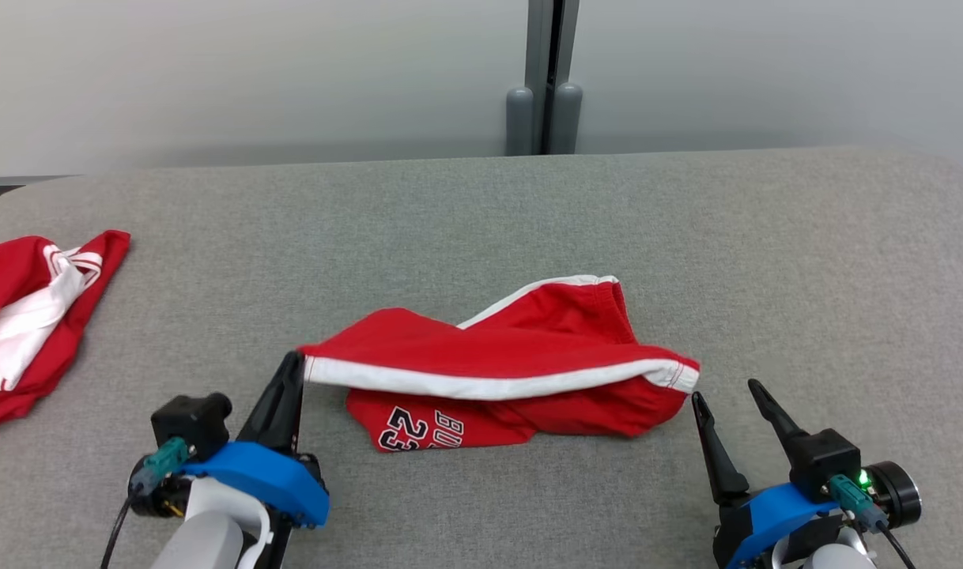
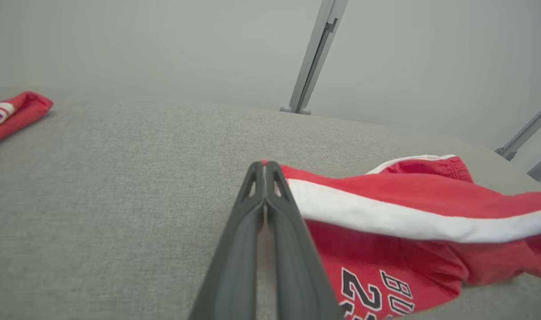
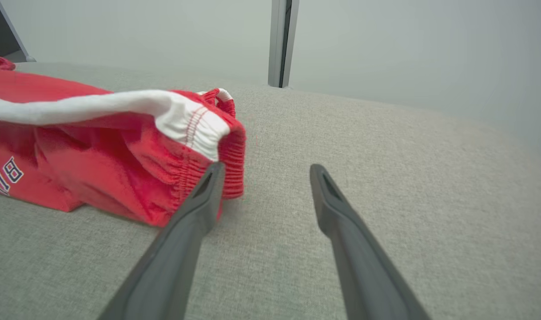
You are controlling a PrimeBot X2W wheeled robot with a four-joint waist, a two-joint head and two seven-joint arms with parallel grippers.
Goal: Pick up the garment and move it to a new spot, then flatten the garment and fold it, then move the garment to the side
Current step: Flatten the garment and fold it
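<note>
My right gripper grips the garment by its white-striped waistband corner [image 1: 683, 374] next, which stands up off the table while the printed cloth [image 1: 431, 428] lies slack below.
The garment [image 1: 513, 356] is a pair of red shorts with white side stripes and a dark number print, lying rumpled at the middle of the grey table. My left gripper [image 1: 295, 359] is shut on the garment's left corner, where the white stripe ends; in the left wrist view the closed fingertips [image 2: 265, 166] pinch that corner of the garment [image 2: 408, 209], which is lifted slightly. My right gripper [image 1: 725, 390] stands open just right of the elastic waistband end. In the right wrist view its left finger [image 3: 208, 186] touches the garment [image 3: 119, 146], and nothing lies between the fingers of the gripper [image 3: 266, 171].
A second red and white garment [image 1: 31, 316] lies crumpled at the table's left edge, also seen as red cloth [image 2: 13, 113] in the left wrist view. A grey post [image 1: 545, 79] stands behind the table's far edge against a pale wall.
</note>
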